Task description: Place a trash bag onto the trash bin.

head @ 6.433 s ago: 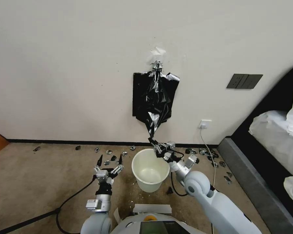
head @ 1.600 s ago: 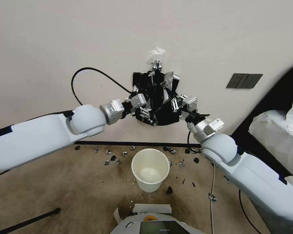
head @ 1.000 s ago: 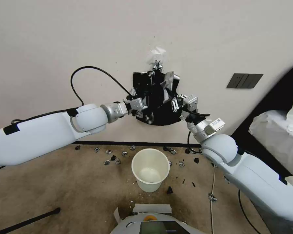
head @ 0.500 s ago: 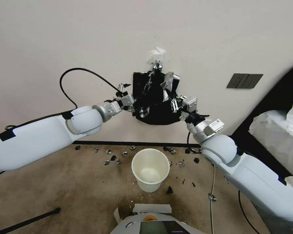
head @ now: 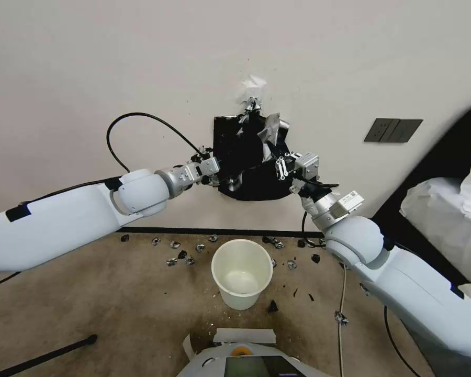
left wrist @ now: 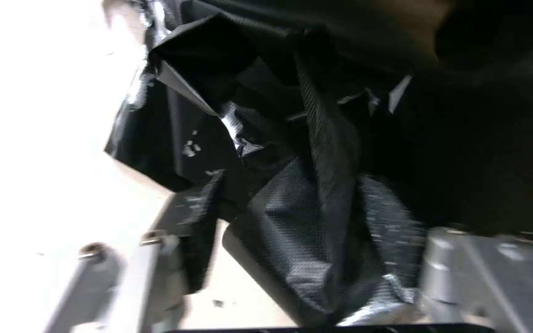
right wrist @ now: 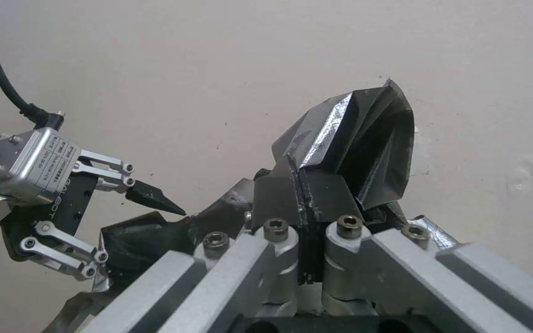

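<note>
I need to fit the trash bag onto the trash bin, so next I should grab the bag by its opening's folded edge with my left gripper.
The trash bag is glossy black and crinkled. It hangs from my right gripper, off the wall, in a loose bunch. My right gripper is at the bunch's right side, shut on a fold of the trash bag; the right wrist view shows the right gripper pinching it. My left gripper is at the bag's left edge and open, and the left gripper has a fold of the trash bag lying between its spread fingers. The cream-white trash bin stands upright on the carpet below, with nothing in it.
The flat black sheaf is on the wall behind the bag. Black and silver scraps litter the carpet by the baseboard. A bed fills the right side, with a white cable beside it. A dark wall plate sits at right.
Earlier the right gripper lifted the bag's lower end from above the bin up to the wall, and the left arm rose. In the last half second the left gripper moved back down-right to the bag's edge.
</note>
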### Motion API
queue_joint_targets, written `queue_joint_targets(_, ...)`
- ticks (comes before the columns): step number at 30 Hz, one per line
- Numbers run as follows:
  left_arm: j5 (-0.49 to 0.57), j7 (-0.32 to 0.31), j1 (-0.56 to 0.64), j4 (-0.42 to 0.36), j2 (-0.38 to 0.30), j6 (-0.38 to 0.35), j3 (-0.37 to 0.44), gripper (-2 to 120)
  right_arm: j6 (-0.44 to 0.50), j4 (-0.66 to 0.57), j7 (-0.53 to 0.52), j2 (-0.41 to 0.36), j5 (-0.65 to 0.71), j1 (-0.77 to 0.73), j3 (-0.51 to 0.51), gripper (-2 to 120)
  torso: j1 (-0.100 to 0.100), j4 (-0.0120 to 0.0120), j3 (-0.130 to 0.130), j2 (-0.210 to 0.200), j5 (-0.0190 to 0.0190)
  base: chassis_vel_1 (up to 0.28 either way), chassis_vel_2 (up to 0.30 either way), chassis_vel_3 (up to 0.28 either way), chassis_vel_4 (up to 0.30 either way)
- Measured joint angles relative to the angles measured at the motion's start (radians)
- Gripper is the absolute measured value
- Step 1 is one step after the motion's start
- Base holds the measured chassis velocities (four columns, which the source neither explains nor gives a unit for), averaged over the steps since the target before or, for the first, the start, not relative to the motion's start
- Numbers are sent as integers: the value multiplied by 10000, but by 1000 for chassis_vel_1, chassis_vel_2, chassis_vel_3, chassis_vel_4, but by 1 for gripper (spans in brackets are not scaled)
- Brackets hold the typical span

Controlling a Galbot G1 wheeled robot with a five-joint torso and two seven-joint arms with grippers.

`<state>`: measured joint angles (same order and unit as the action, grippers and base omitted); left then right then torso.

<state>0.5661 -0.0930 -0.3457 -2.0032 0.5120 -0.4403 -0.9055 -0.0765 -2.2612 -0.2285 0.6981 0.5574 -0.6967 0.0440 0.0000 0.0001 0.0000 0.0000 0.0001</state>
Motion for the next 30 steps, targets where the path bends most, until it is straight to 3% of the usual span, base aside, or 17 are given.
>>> queue_joint_targets(12,162,-195,393,247,156,190,266,2,13,-87,1,-90,25,-106,84,0,0,-1,0,0,0,0,0,0,0)
queue_joint_targets(18,631,-614,724,201,54,458,620,0,21,-89,-11,-42,22,-239,134,0,0,-2,0,0,0,0,0,0,0)
queue_joint_targets(19,953,-837,904,137,9,554,803,0,23,-105,-45,-16,46,-313,160,0,0,-1,0,0,0,0,0,0,0)
queue_joint_targets(21,2493,-1595,1974,-245,-224,986,1979,0,45,-216,-279,88,328,-722,306,0,0,-2,0,0,-3,0,0,0,0)
queue_joint_targets(23,2732,-1677,2260,-335,-297,1109,2291,0,66,-221,-315,104,353,-817,334,0,0,-2,0,0,-2,0,0,0,0)
queue_joint_targets(26,3542,-1975,4176,-1065,-965,1648,3959,0,160,-392,-499,138,531,-1678,553,0,0,-1,-1,0,-1,0,0,0,0)
queue_joint_targets(27,3542,-1975,4176,-1065,-965,1648,3959,0,160,-392,-499,138,531,-1678,553,0,0,-1,-1,0,-1,0,0,0,0)
queue_joint_targets(30,3657,-2109,6083,-1811,-1535,1970,5325,0,228,-762,-636,185,796,-2420,693,0,-1,6,-1,0,-7,0,0,0,0)
